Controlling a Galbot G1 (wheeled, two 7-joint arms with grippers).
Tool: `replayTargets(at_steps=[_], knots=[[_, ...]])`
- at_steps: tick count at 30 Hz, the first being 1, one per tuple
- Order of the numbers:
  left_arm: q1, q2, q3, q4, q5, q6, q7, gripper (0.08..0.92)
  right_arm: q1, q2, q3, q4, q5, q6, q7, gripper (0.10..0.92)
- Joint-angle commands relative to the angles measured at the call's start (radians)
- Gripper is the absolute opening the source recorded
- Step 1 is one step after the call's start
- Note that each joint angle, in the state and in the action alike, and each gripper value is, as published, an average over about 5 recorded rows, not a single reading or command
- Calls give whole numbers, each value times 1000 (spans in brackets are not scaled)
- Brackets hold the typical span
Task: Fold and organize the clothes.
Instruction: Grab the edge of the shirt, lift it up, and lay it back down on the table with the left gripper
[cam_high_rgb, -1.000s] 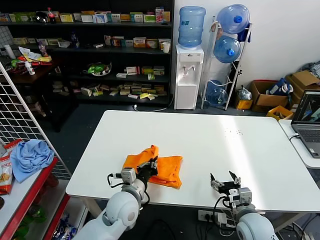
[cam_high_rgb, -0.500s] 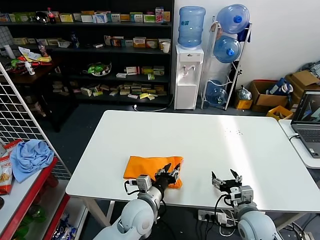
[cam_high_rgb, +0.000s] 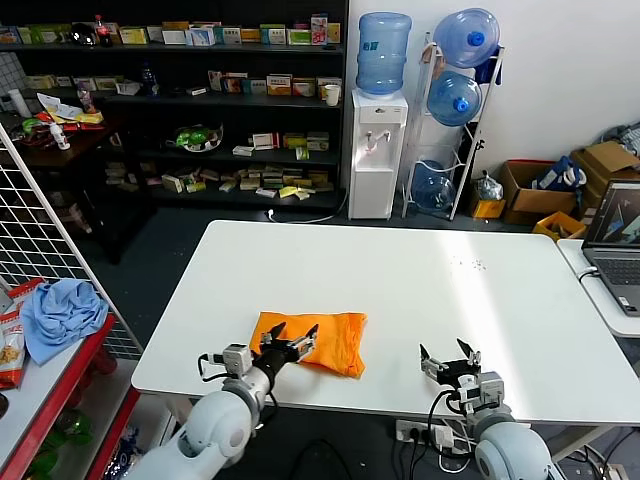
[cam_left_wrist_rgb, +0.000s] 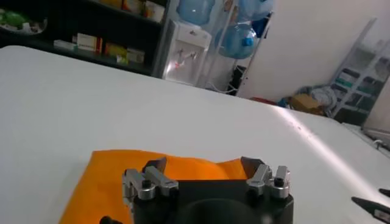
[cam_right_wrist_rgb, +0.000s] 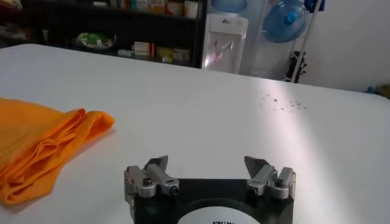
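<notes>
I need to grab the orange shirt bundle (cam_high_rgb: 335, 355) by its folded edge (cam_high_rgb: 320, 322) with my left gripper next, to organize the folded clothes.
The clothes, one orange shirt (cam_high_rgb: 325, 340), lie folded in a flat bundle on the white table (cam_high_rgb: 400, 275) near its front edge. My left gripper (cam_high_rgb: 293, 338) hovers at the bundle's near left side, open, nothing between its fingers. In the left wrist view the shirt (cam_left_wrist_rgb: 116, 176) spreads just beyond the left gripper (cam_left_wrist_rgb: 204, 163). My right gripper (cam_high_rgb: 448, 355) waits open over bare table to the right of the shirt. In the right wrist view the right gripper (cam_right_wrist_rgb: 207, 163) is empty, and the shirt's layered edge (cam_right_wrist_rgb: 36, 140) shows off to one side.
A laptop (cam_high_rgb: 615, 240) sits on a side table at the far right. A light blue cloth (cam_high_rgb: 62, 315) lies on a red rack to the left, by a wire grid. A water dispenser (cam_high_rgb: 378, 150) and shelves stand beyond the table.
My left gripper carried the raised fabric rightwards, let it go, opened and drew back left. The shirt now lies flatter. The right arm has stayed put.
</notes>
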Motion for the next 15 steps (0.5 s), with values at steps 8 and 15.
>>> replayTargets(at_steps=[8,15], knots=[[-30,97,-158,158,-94,157,178,823,-9,-14,8,-1,8,3,-12,823],[-42,69,-148,192,-98,166,206,823,-9,-21,12,-1,14,2,-12,823]])
